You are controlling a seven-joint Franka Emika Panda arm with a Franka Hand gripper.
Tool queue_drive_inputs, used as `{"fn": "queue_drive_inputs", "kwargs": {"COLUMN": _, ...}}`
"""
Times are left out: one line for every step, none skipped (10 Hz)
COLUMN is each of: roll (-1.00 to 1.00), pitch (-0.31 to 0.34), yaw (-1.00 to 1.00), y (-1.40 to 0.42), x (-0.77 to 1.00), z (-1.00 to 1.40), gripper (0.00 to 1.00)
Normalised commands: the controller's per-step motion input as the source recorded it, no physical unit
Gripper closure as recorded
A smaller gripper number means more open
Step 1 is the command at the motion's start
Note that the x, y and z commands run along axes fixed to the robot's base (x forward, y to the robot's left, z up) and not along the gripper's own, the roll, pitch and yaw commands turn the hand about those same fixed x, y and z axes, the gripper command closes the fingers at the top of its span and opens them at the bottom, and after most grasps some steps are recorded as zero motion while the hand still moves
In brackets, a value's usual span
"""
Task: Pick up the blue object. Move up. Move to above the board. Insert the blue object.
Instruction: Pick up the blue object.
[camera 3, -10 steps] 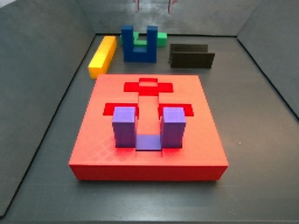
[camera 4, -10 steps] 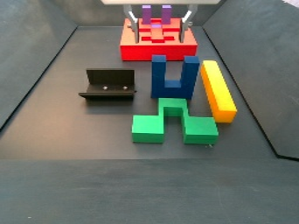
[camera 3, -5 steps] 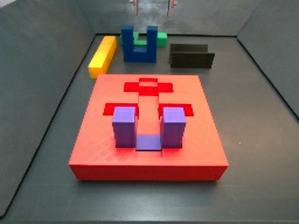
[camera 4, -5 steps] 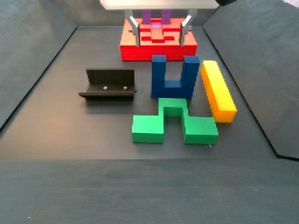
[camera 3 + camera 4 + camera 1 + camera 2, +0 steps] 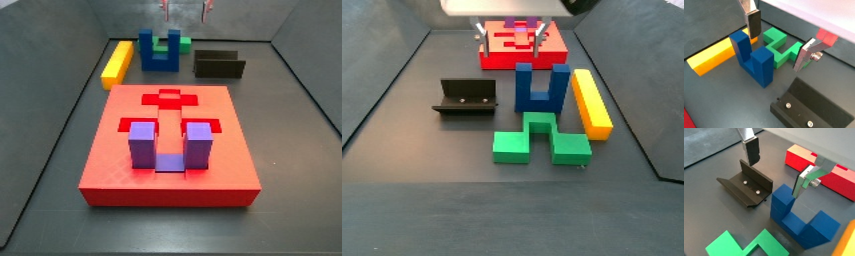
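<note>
The gripper grabs the blue object by its peg (image 5: 174,42) beside the dark fixture next, to insert the blue object into the red board (image 5: 168,150).
The blue object (image 5: 540,87) stands upright on the grey floor with its prongs up, and shows in both side views (image 5: 160,52) and both wrist views (image 5: 754,57) (image 5: 801,218). My gripper (image 5: 509,40) hangs open and empty above the floor, near the blue object and the dark fixture, touching neither. Between its fingers a wrist view (image 5: 779,42) shows the green block and another wrist view (image 5: 779,168) shows bare floor. The board (image 5: 168,150) is the large red slab.
A purple U-block (image 5: 171,145) sits in the board's slot. A green notched block (image 5: 539,140) and a yellow bar (image 5: 591,100) lie beside the blue object. The dark fixture (image 5: 469,97) stands on its other side. Tray walls ring the floor.
My gripper has moved slightly down and sideways, still open. The blocks have not moved.
</note>
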Motion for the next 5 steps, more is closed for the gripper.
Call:
{"fn": "queue_drive_inputs", "kwargs": {"roll": 0.09, "pitch": 0.000, "yaw": 0.00, "y": -0.11, "x": 0.02, "z": -0.29, "gripper": 0.00}}
{"fn": "queue_drive_inputs", "kwargs": {"roll": 0.11, "pitch": 0.000, "yaw": 0.00, "y": -0.08, "x": 0.00, "z": -0.28, "gripper": 0.00}}
{"fn": "queue_drive_inputs", "kwargs": {"roll": 0.10, "pitch": 0.000, "yaw": 0.00, "y": -0.01, "x": 0.00, "z": -0.23, "gripper": 0.00}}
{"fn": "queue_drive_inputs", "kwargs": {"roll": 0.04, "pitch": 0.000, "yaw": 0.00, "y": 0.00, "x": -0.09, "z": -0.15, "gripper": 0.00}}
{"fn": "queue_drive_inputs", "kwargs": {"roll": 0.00, "pitch": 0.000, "yaw": -0.07, "y": 0.02, "x": -0.25, "z": -0.08, "gripper": 0.00}}
